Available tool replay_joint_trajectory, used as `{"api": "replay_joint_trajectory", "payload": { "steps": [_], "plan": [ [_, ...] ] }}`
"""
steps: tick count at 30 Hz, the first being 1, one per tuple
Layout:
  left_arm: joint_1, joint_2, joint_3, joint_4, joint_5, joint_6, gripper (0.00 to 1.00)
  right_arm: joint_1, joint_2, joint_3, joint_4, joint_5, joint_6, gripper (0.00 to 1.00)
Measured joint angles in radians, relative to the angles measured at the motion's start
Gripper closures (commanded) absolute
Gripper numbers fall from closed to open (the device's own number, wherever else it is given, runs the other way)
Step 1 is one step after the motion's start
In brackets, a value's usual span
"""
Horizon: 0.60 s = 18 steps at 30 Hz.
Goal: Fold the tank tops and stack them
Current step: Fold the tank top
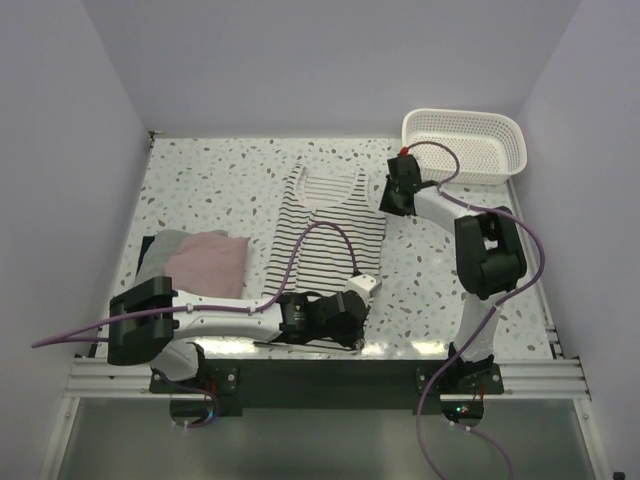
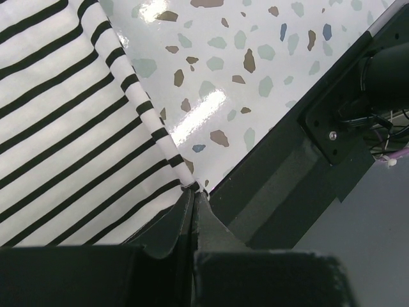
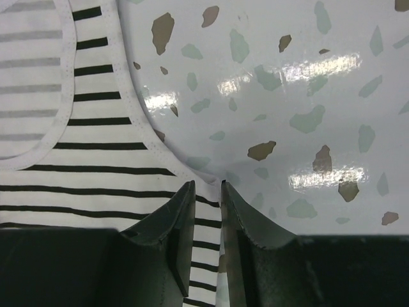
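Observation:
I need to fold one side over the tank top's middle, so my right gripper should next pick up the striped tank top's side edge just below the armhole.
The white tank top with thin black stripes lies flat in the middle of the table, neck toward the far side. My left gripper is at its near right hem corner, shut on that corner with the jaws pressed together. My right gripper is at the top's far right side, below the armhole. Its jaws stand a narrow gap apart, over the striped cloth edge. A folded dusty pink tank top rests on a darker folded cloth at the left.
A white lattice basket stands at the far right corner. The black front rail runs right beside the left gripper. The side walls close in on both sides of the speckled table.

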<state>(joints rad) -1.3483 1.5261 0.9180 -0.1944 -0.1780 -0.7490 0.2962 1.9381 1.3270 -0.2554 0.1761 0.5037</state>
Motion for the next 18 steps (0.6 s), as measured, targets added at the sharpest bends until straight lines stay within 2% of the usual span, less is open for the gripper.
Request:
{"api": "replay_joint_trajectory", "payload": {
  "steps": [14,17,18],
  "plan": [
    [0.0,0.015,0.0,0.006,0.013,-0.001,1.0,0.0,0.021,-0.059,0.058,-0.038,-0.008,0.74],
    [0.0,0.015,0.0,0.006,0.014,-0.001,1.0,0.0,0.036,-0.058,0.07,-0.037,-0.008,0.81],
    [0.0,0.015,0.0,0.006,0.014,-0.001,1.0,0.0,0.037,-0.058,0.071,-0.037,-0.008,0.9]
  ]
}}
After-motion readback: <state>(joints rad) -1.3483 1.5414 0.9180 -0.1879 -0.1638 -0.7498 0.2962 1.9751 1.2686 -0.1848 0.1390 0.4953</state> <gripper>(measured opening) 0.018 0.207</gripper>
